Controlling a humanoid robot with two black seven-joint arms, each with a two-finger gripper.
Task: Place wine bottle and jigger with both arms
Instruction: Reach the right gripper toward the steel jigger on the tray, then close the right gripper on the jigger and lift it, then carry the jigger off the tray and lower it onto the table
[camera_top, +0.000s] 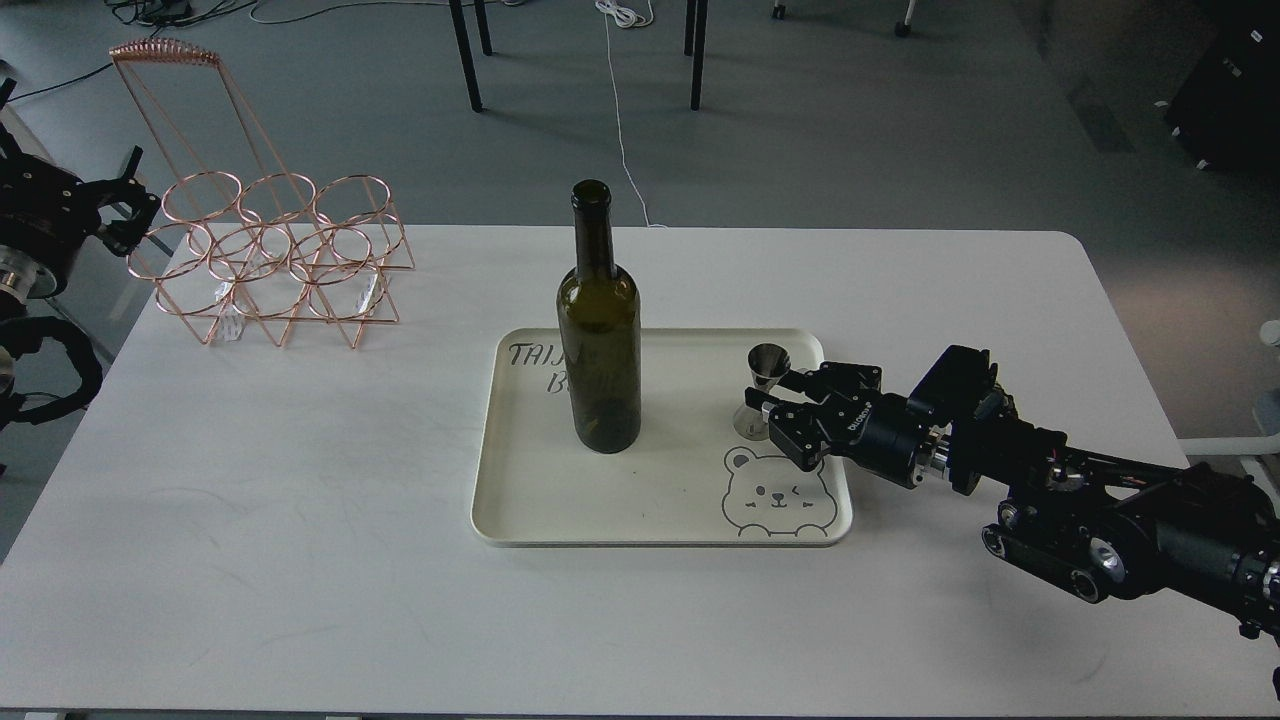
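Next, my right gripper grabs the jigger by its narrow middle (761, 391), where the cups' slopes meet, since both cups of the steel jigger (766, 372) widen outward.
The wine bottle (599, 340) is dark olive-green and stands upright on the left part of a cream tray (660, 500). The small steel jigger (766, 372) stands upright on the tray's right part. My right gripper (775, 393) has come in from the right, low over the tray's right rim. It is open, with one finger on either side of the jigger's waist and base. My left gripper (128, 205) is at the far left, off the table's edge beside the wire rack, with its fingers apart and empty.
A copper wire bottle rack (275, 260) with a tall handle stands at the table's back left corner. The tray has a bear drawing (772, 492) at its front right. The white table (300, 520) reaches to the front edge of the view. Chair legs and cables lie on the floor beyond.
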